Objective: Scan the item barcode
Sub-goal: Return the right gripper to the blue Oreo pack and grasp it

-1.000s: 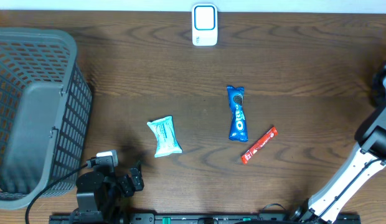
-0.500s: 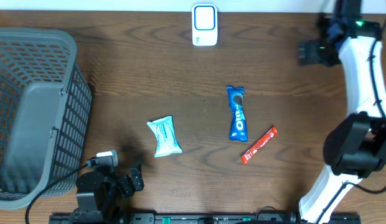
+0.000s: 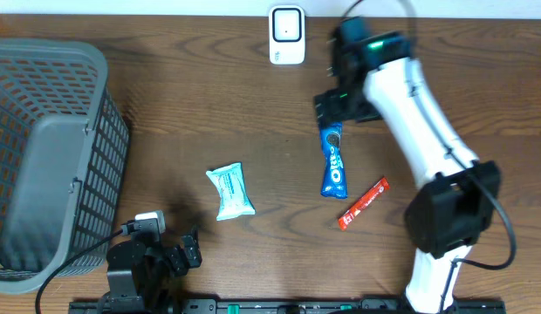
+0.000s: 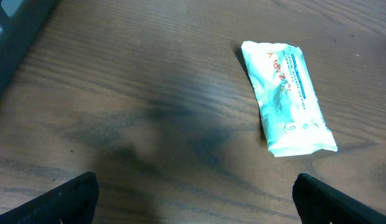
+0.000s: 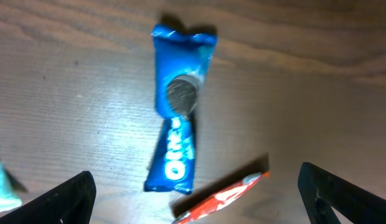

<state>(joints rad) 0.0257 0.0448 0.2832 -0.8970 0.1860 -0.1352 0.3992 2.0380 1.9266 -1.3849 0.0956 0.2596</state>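
Observation:
The right gripper will pinch the blue Oreo packet (image 3: 332, 159) across its long sides near the middle, so both ends of the packet stay uncovered and the robot can show its barcode to the scanner (image 3: 287, 35).
Three packets lie mid-table: a blue Oreo packet (image 3: 332, 159), a red stick packet (image 3: 363, 202) to its right, and a teal-and-white packet (image 3: 229, 191) to its left. A white scanner (image 3: 287, 35) stands at the back edge. My right gripper (image 3: 337, 110) hovers open above the Oreo packet's far end. In the right wrist view the Oreo packet (image 5: 178, 134) and the red packet (image 5: 225, 199) lie between the spread fingers, untouched. My left gripper (image 3: 181, 253) rests open near the front edge. The teal packet (image 4: 286, 96) lies ahead of it to the right.
A large grey mesh basket (image 3: 44, 157) fills the left side of the table; its corner shows as the basket (image 4: 12, 15) in the left wrist view. The white right arm (image 3: 419, 131) stretches from the front right base across the table's right half.
The right arm has swung from the far right edge leftwards across the back of the table and now hangs over the Oreo packet. The left arm and the packets have not moved.

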